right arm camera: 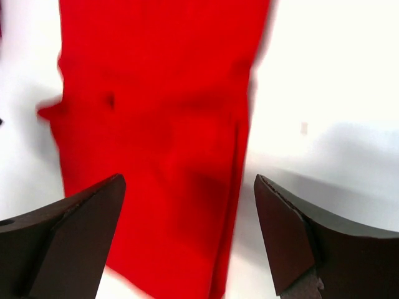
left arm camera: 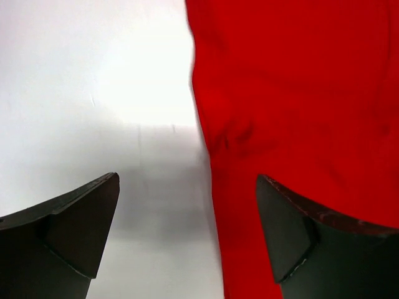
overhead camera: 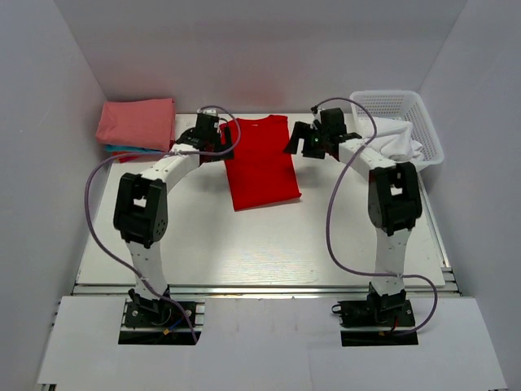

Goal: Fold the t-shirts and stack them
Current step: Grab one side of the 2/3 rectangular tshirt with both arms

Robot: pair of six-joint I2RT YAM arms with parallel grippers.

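Observation:
I need to grab the red t-shirt next with my right gripper by its near hem corner, to match my left gripper's corner. Then the t-shirt can be folded toward its collar.
A bright red t-shirt [overhead camera: 260,163] lies flat at the back middle of the table, folded into a long strip. My left gripper [overhead camera: 213,138] is open and empty above its far left edge; the left wrist view shows the red cloth [left arm camera: 299,93] under the right finger and bare table under the left. My right gripper [overhead camera: 303,140] is open and empty above the far right edge; the right wrist view shows the strip [right arm camera: 162,143] between the fingers. A stack of folded shirts [overhead camera: 137,124], pink on top with teal and orange-red edges below, sits at the back left.
A white plastic basket [overhead camera: 423,122] holding white cloth [overhead camera: 400,140] stands at the back right. White walls enclose the table on three sides. Purple cables loop from both arms over the table.

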